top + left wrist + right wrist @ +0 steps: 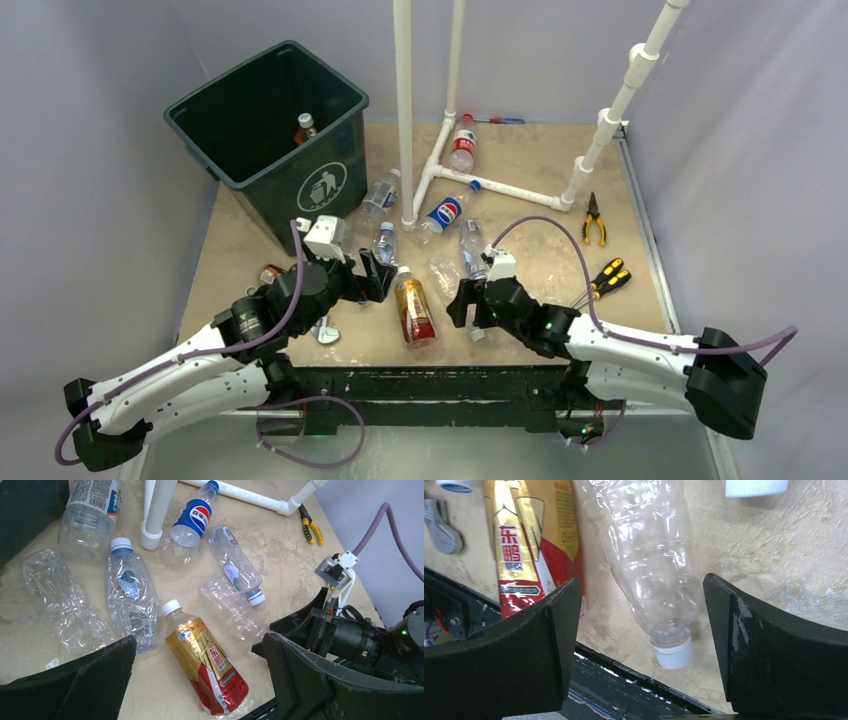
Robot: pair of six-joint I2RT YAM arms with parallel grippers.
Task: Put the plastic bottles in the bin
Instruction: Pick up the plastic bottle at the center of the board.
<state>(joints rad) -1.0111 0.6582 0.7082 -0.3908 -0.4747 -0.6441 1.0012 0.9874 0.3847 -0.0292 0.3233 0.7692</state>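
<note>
My fingers are still above the sides of the crushed clear bottle, so it is too early to close. My right gripper lowers first, then closes on the bottle.
The dark green bin stands at the far left with one amber bottle inside it. Several plastic bottles lie on the table. A gold-and-red labelled bottle lies near the front edge, and my left gripper hangs open above it. My right gripper is open too, its jaws wide on either side of a crushed clear bottle with a white cap, not touching it. A blue-labelled bottle, a red-labelled one and clear ones lie farther back.
A white pipe frame rises from the table's middle back. Yellow-handled pliers and yellow-black screwdrivers lie at the right. A metal tool lies under the left arm. The table's dark front edge is just beside the clear bottle's cap.
</note>
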